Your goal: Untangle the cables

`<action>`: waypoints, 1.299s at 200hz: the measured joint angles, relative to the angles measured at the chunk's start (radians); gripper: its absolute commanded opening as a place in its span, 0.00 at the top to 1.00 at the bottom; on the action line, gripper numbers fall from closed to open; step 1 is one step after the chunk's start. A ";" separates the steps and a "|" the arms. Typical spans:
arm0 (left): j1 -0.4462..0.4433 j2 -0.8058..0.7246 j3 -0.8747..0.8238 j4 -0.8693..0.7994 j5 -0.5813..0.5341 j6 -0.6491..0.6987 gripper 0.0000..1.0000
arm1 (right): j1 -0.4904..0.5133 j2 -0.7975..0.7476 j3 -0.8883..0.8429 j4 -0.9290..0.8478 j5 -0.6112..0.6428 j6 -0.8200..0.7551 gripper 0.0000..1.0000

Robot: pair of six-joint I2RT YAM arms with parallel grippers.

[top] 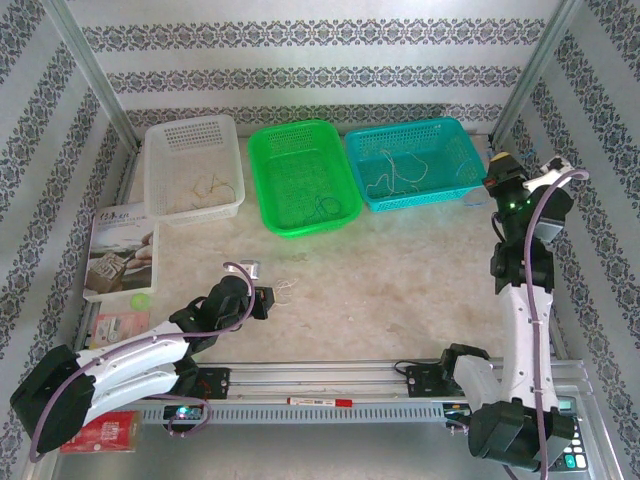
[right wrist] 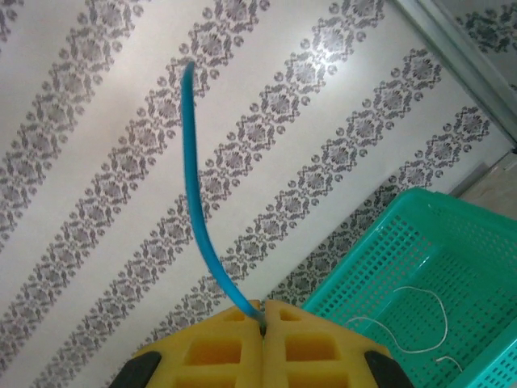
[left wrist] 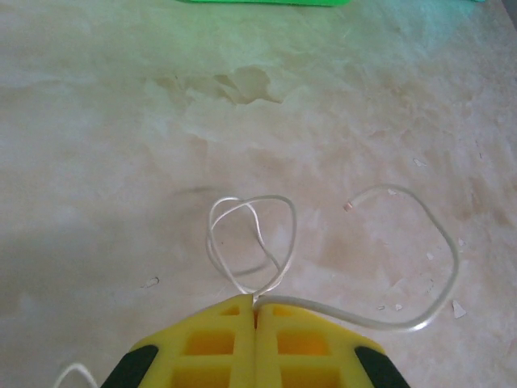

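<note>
I am ready to open my left gripper, because the whitish cable's double loop [top: 285, 284] [left wrist: 293, 230] almost touches the tabletop beside my fingers, so the cable would rest there.
My left gripper [top: 270, 300] [left wrist: 257, 305] rests low over the table, its yellow fingers shut on a whitish cable [left wrist: 279, 234] [top: 287, 289]. That cable forms a double loop just ahead of the tips and sweeps right in a wide arc along the tabletop. My right gripper [right wrist: 263, 319] [top: 497, 165] is raised beside the teal basket [top: 400, 127] [right wrist: 485, 234], shut on a blue cable [right wrist: 194, 186] that stands up from its tips against the patterned wall. More thin cables lie in the teal basket [top: 400, 172] [right wrist: 428, 323], the white basket [top: 205, 188] and the green basket [top: 325, 207].
The white basket [top: 190, 124], green basket [top: 290, 130] and teal basket line the back of the table. A booklet [top: 120, 250] lies at the left edge. A red pen [top: 320, 401] sits on the front rail, a red packet [top: 105, 432] at the near left corner.
</note>
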 measured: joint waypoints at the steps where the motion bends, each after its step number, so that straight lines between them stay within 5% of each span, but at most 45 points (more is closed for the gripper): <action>1: 0.000 0.000 0.000 0.000 0.000 0.000 1.00 | 0.000 0.000 0.000 0.001 0.000 0.002 1.00; 16: 0.000 0.000 0.000 0.000 0.003 0.000 0.99 | 0.015 0.011 -0.001 0.014 -0.026 0.013 1.00; 63: 0.000 -0.010 0.078 -0.019 0.027 0.031 0.25 | 0.127 0.014 -0.014 0.029 -0.121 0.005 1.00; 104: 0.000 -0.036 0.194 -0.063 0.065 0.085 0.07 | 0.251 0.015 -0.014 0.027 -0.193 -0.036 1.00; 225: 0.000 0.071 0.592 -0.105 0.217 0.336 0.04 | 0.832 0.186 0.170 -0.141 -0.198 -0.306 1.00; 249: 0.000 0.130 0.612 -0.081 0.214 0.373 0.18 | 0.906 0.233 0.233 -0.167 -0.198 -0.336 1.00; 260: 0.000 0.163 0.612 -0.063 0.215 0.382 0.37 | 0.931 0.248 0.262 -0.172 -0.198 -0.344 1.00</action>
